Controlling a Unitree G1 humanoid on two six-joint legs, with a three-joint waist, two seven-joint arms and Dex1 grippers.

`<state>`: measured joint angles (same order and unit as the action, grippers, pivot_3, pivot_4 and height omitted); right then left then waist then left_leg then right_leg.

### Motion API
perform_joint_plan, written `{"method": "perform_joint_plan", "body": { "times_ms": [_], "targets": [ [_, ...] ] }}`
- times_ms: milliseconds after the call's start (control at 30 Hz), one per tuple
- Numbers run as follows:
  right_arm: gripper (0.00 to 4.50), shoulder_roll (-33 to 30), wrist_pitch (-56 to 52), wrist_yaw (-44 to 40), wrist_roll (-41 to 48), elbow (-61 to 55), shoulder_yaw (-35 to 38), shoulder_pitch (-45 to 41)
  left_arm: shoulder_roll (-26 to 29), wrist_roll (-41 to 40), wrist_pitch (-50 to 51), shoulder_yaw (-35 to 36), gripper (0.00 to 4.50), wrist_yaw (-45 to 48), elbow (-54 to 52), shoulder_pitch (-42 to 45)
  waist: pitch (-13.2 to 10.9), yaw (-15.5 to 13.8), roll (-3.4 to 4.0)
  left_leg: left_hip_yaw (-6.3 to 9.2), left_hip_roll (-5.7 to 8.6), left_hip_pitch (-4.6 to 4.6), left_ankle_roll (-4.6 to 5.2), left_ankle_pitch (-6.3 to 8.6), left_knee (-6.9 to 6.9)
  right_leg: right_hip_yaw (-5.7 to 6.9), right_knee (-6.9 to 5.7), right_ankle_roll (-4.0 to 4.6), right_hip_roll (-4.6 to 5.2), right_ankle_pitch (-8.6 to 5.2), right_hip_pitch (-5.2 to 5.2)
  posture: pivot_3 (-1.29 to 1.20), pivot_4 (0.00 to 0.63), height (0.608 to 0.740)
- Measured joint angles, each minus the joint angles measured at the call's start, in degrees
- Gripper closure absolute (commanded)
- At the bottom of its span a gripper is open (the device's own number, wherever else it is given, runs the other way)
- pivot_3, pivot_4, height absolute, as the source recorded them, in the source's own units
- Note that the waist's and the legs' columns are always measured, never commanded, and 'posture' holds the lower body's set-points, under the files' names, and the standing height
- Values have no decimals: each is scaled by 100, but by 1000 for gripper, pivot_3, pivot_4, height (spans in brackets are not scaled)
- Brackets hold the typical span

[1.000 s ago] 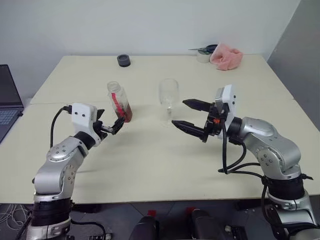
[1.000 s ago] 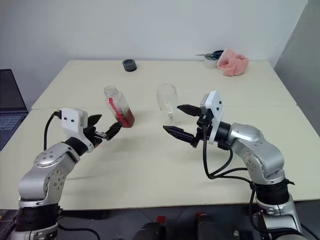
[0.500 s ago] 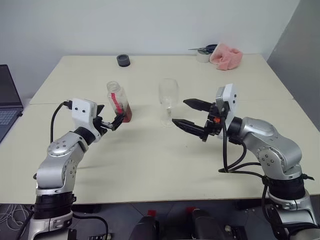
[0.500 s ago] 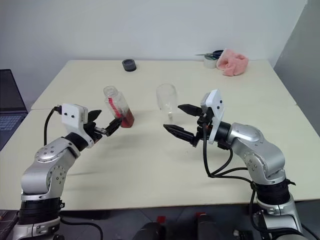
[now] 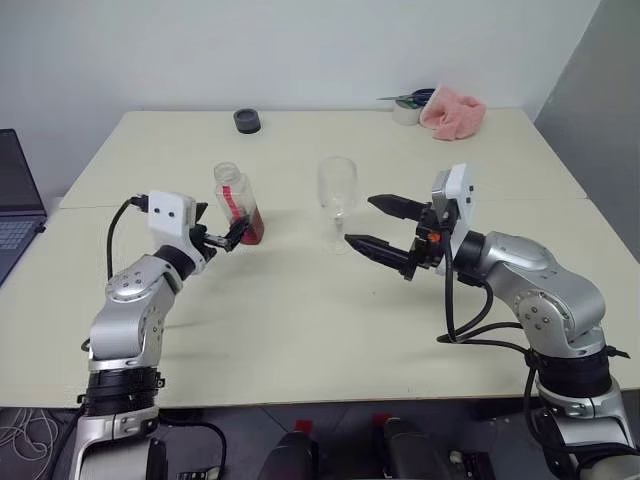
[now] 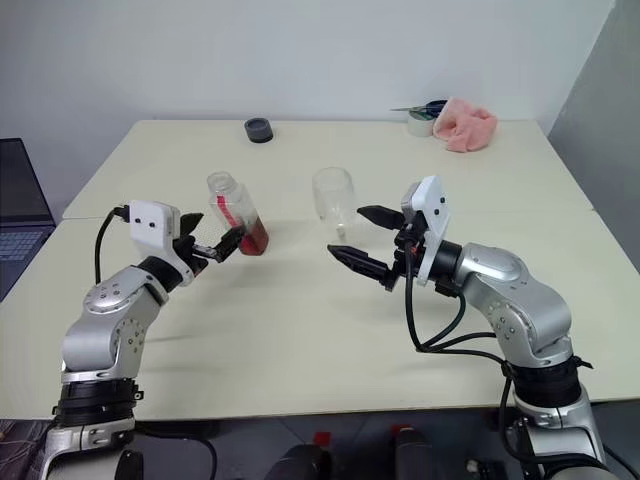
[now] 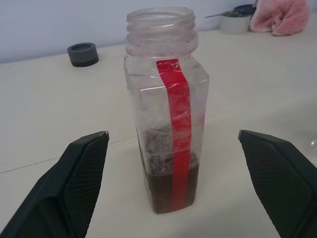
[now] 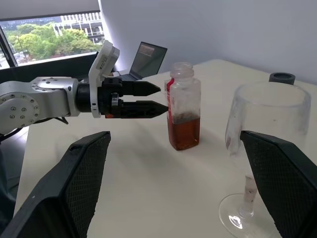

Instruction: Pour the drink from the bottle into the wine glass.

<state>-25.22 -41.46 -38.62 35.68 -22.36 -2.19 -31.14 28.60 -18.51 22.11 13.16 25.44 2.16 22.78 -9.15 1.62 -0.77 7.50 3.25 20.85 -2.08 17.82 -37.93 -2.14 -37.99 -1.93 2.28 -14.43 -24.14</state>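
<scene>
My left gripper grabs the bottle by the flat sides of its body (image 5: 240,207) next. The bottle's threaded neck (image 5: 227,173) is round and the bottle's shoulders slope.
The bottle (image 5: 238,204) stands upright and uncapped on the table's left half, clear with a red strip. The reddish-brown drink (image 7: 168,191) fills only its bottom. My left gripper (image 5: 222,238) is open and level, its fingertips (image 7: 84,173) just short of the bottle, which stands centred ahead of the gap and untouched. The empty wine glass (image 5: 337,196) stands upright to the right of the bottle. My right gripper (image 5: 360,221) is open beside the glass on its right, pointing left, with nothing between its fingers.
A black round lid (image 5: 247,121) lies at the table's far edge. A pink cloth (image 5: 452,110), a tape roll (image 5: 406,112) and scissors sit at the far right corner. A laptop (image 5: 15,205) stands off the table's left side.
My left gripper has moved forward toward the bottle, still open. The right gripper, bottle and glass have not moved.
</scene>
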Motion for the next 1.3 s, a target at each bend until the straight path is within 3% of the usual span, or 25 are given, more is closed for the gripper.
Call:
{"method": "perform_joint_plan", "body": {
  "times_ms": [733,1133,1300],
  "targets": [
    [33,-68,-64,167,107,-227,35,21,-578,617,-1669,-274,0,20,2712,1224,2,-2,-3,1,4,2,0,0,-2,1,-1,-1,3,0,-3,0,150,740],
    [33,-84,-79,261,150,-228,35,22,-624,776,-2556,-274,0,59,4219,1910,2,4,-4,0,5,4,0,0,-2,0,-3,-1,3,1,-6,0,150,740],
    [0,-83,-103,280,155,-242,35,25,-604,814,-2610,-261,1127,60,4399,1913,2,3,-5,1,5,5,0,0,-2,0,-3,-1,3,1,-7,0,150,740]
  ]
}}
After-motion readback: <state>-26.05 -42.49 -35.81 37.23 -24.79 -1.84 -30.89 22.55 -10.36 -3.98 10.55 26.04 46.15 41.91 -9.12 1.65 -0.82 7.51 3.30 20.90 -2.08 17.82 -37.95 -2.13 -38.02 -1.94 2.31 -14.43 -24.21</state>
